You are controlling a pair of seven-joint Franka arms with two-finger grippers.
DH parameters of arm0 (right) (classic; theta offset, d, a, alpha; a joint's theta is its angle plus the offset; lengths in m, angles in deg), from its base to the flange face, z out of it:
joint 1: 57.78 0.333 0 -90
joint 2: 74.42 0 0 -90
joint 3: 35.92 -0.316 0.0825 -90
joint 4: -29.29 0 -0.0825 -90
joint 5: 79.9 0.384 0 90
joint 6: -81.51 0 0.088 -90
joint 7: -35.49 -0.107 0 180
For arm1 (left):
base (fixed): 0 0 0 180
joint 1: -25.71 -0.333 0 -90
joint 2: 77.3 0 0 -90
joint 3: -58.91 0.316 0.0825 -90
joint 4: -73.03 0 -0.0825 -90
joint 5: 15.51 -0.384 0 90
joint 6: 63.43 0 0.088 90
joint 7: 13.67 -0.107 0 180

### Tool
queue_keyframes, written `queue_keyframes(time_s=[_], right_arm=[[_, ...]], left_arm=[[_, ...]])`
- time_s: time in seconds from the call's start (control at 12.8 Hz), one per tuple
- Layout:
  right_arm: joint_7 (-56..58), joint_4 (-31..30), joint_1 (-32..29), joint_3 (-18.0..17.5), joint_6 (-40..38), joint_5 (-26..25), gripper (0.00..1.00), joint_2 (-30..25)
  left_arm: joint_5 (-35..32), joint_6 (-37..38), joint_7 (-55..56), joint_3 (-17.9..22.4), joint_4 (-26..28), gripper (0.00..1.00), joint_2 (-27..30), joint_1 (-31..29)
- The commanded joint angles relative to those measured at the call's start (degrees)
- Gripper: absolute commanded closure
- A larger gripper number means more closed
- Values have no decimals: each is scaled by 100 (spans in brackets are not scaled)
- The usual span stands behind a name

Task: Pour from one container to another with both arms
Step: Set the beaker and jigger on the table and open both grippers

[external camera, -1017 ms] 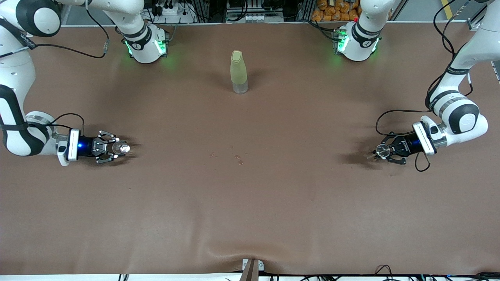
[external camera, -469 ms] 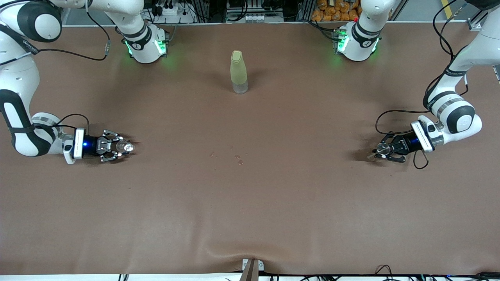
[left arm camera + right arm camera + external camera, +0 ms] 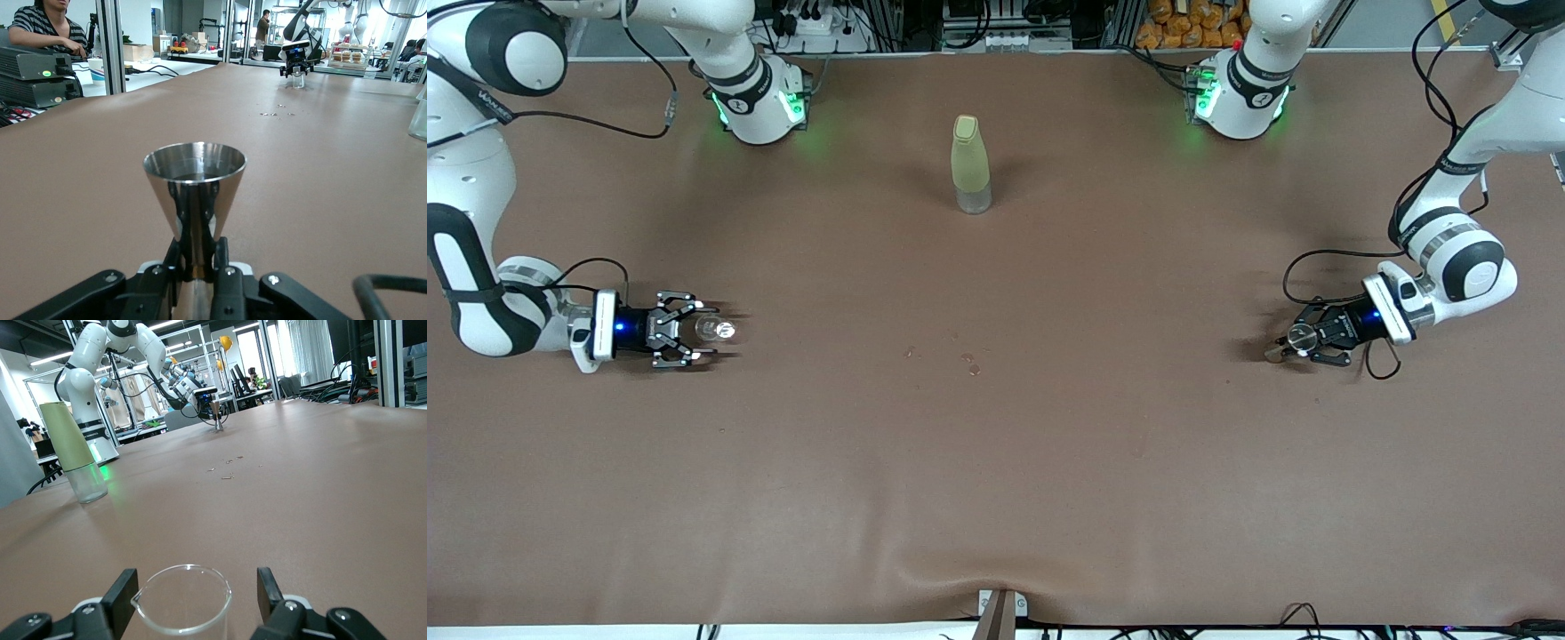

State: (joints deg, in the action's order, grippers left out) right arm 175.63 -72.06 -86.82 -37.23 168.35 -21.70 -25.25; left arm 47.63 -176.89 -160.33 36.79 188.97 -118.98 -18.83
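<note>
My left gripper has the silver jigger's lower edge standing on the brown table, so I need to open my left gripper.
The tiny clear glass beaker (image 3: pixel 717 331) stands upright on the brown table toward the right arm's end. My right gripper (image 3: pixel 701 331) is open around it. In the right wrist view the beaker (image 3: pixel 183 603) sits between the black fingers (image 3: pixel 123 593) with a gap on each side. My left gripper (image 3: pixel 1296 343) is shut on the silver jigger (image 3: pixel 1301 335), low at the left arm's end of the table. In the left wrist view the jigger (image 3: pixel 195 183) stands upright, and the left gripper (image 3: pixel 198 260) pinches its narrow waist. The lower cone is partly hidden.
A tall yellow-green bottle (image 3: pixel 970 164) stands mid-table near the arms' bases, also in the right wrist view (image 3: pixel 72 450). A few small spilled bits (image 3: pixel 966 360) lie mid-table between the two grippers. The table edge nearest the front camera has a small wrinkle (image 3: pixel 960 578).
The right gripper has opened and let go of the beaker, which now stands free between its fingers. The left gripper, still on the jigger, has shifted slightly toward its own end of the table.
</note>
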Motion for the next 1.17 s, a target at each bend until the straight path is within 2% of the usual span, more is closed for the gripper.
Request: queue_keyframes(time_s=[0.0, 0.08, 0.16, 0.23, 0.31, 0.39, 0.55, 0.63, 0.7, 0.86, 0.94, 1.09], right_arm=[[-119, 89, -128, -106, -79, -116, 18, 23], [-197, 89, -128, -98, -88, -116, 18, 14], [-354, 89, -128, -97, -97, -116, 12, -3], [-417, 80, -128, -97, -167, -116, 0, -12], [-426, 63, -128, -97, -246, -124, 0, -12], [-444, 54, -128, -97, -272, -125, 0, -12], [-846, 54, -128, -97, -334, -125, 0, -12], [-1074, 54, -102, -97, -413, -125, 0, -30], [-1268, 80, -85, -97, -422, -125, 0, -47], [-1864, 194, -6, -106, -431, -133, 0, -205], [-2459, 299, 29, -115, -561, -212, 0, -232], [-3367, 728, 117, -141, -729, -370, 0, -284]], left_arm=[[-101, 131, -187, -11, -2, 100, -6, -63], [-101, 131, -205, -11, -10, 100, -6, -55], [-101, 131, -205, -11, -11, 100, -6, -55], [-101, 131, -205, -11, -19, 100, -6, -55], [-101, 131, -205, -11, -28, 100, 3, -55], [-101, 131, -188, -11, -19, 87, 12, -72], [-136, 131, -135, -11, -28, 72, 20, -72], [-136, 140, -126, -11, -28, 59, 20, -72], [-136, 140, -118, -11, -37, 50, 29, -72], [-136, 183, -118, -11, -37, 42, 20, -72], [-136, 210, -100, -11, -37, 34, 29, -72], [-145, 219, 48, -11, -54, 26, 64, -72]])
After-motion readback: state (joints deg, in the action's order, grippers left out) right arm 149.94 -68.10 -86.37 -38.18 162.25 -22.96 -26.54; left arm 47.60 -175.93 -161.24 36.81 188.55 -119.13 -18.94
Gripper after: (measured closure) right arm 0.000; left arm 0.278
